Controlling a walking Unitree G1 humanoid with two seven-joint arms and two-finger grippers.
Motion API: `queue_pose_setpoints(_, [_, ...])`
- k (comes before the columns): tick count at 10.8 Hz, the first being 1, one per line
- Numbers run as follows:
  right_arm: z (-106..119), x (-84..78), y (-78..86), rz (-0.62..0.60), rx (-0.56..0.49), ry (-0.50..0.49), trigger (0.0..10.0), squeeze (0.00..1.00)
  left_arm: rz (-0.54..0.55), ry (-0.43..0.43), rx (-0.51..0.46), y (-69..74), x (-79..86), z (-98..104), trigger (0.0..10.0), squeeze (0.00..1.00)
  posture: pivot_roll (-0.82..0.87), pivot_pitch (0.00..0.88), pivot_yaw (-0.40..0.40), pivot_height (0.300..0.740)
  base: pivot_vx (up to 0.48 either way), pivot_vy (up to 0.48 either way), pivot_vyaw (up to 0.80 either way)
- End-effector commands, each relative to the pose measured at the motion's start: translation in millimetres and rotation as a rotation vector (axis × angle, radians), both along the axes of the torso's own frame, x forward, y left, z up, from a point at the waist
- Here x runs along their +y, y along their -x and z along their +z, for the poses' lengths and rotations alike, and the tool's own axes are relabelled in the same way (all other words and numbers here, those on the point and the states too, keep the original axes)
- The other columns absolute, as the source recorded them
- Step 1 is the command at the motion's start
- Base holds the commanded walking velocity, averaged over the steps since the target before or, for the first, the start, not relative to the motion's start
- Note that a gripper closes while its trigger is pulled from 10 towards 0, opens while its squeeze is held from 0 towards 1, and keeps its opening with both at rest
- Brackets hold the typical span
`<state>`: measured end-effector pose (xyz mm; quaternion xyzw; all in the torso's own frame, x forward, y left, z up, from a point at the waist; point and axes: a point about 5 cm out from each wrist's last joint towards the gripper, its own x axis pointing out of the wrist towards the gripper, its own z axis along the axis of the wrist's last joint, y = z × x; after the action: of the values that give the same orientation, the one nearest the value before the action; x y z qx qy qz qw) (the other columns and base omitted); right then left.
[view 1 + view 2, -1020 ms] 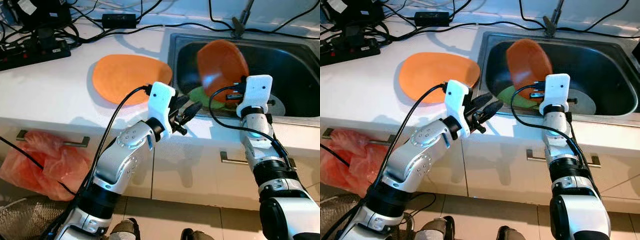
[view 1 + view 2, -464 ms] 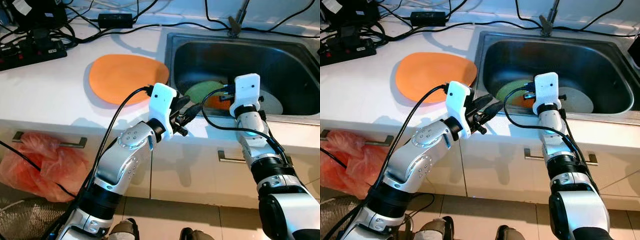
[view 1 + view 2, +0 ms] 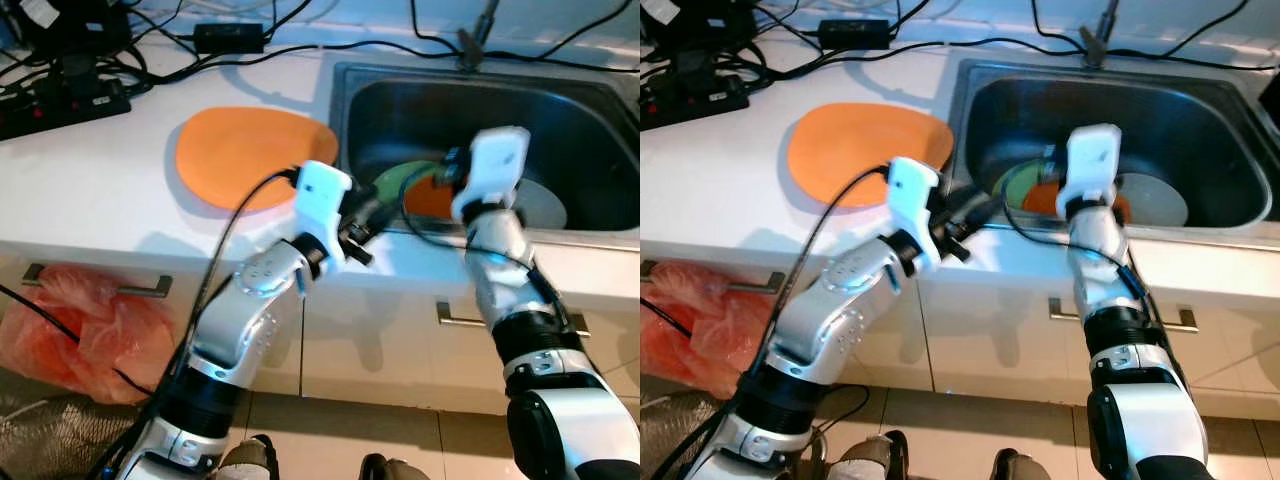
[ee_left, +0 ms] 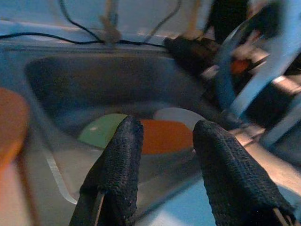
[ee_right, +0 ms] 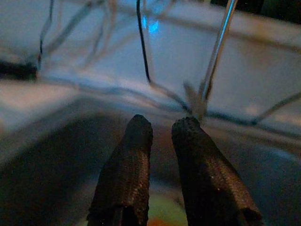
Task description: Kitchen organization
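My left gripper can't open its fingers nearly as wide as the broad side of the large orange plate, so it should grab the plate by its narrow rim (image 3: 250,208) next.
A large orange plate (image 3: 250,155) lies flat on the white counter left of the steel sink (image 3: 590,130). In the sink, a smaller orange plate (image 3: 437,200) rests on a green plate (image 3: 400,180) beside a grey plate (image 3: 540,205). My left gripper (image 3: 375,212) hovers open at the sink's front left rim, and its wrist view looks across at the orange plate (image 4: 164,136). My right gripper (image 5: 162,125) is above the sink's front edge and points toward the faucet. A narrow gap parts its fingers, and nothing is between them.
A power strip (image 3: 70,95), an adapter (image 3: 232,38) and tangled cables crowd the back of the counter. The faucet (image 3: 478,30) stands behind the sink. A red plastic bag (image 3: 90,330) hangs in front of the lower cabinets, below a drawer handle (image 3: 100,280).
A second ago my right gripper held the smaller orange plate upright over the sink. That plate now lies flat in the sink, let go, and the right wrist has lifted a little.
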<state>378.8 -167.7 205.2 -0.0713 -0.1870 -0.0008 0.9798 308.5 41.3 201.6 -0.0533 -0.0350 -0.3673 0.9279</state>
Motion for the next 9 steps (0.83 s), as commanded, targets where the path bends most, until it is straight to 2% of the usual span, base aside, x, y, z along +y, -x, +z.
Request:
queue_pose_setpoints(1, [12.8, 1.4, 1.7, 0.023, -0.043, -0.027, 10.0, 0.0, 0.016, 0.007, -0.017, -1.4, 0.7, 3.8, 10.0, 0.0, 0.22, 0.153, -0.014, 0.74, 0.0, 0.0, 0.0])
queue_pose_setpoints(3, [25.4, 6.4, 9.9, 0.076, -0.088, -0.041, 10.0, 0.0, 0.055, 0.016, -0.037, -5.5, 6.9, 8.5, 10.0, 0.0, 0.21, 0.142, -0.014, 0.74, 0.0, 0.0, 0.0])
queue_pose_setpoints(5, [19.3, 8.8, 24.6, 0.159, -0.071, -0.041, 10.0, 0.0, 0.136, 0.062, -0.072, -11.8, 21.5, 18.5, 10.0, 0.0, 0.19, 0.134, -0.013, 0.74, 0.0, 0.0, 0.0])
queue_pose_setpoints(6, [9.1, 10.7, 30.9, 0.227, -0.029, -0.025, 10.0, 0.0, 0.172, 0.073, -0.084, -15.4, 30.1, 23.0, 10.0, 0.0, 0.19, 0.132, -0.012, 0.74, 0.0, 0.0, 0.0])
queue_pose_setpoints(7, [-7.9, 16.7, 41.4, 0.337, 0.059, 0.026, 10.0, 0.0, 0.217, 0.087, -0.098, -19.7, 43.5, 28.7, 10.0, 0.0, 0.19, 0.128, -0.011, 0.74, 0.0, 0.0, 0.0])
queue_pose_setpoints(8, [-29.6, 22.4, 51.8, 0.419, 0.17, 0.092, 10.0, 0.0, 0.291, 0.104, -0.114, -25.5, 63.5, 36.5, 10.0, 0.0, 0.19, 0.124, -0.009, 0.74, 0.0, 0.0, 0.0])
queue_pose_setpoints(9, [-45.5, 26.2, 58.6, 0.465, 0.244, 0.098, 10.0, 0.0, 0.368, 0.109, -0.132, -29.9, 84.7, 42.9, 10.0, 0.0, 0.19, 0.121, -0.006, 0.74, 0.0, 0.0, 0.0])
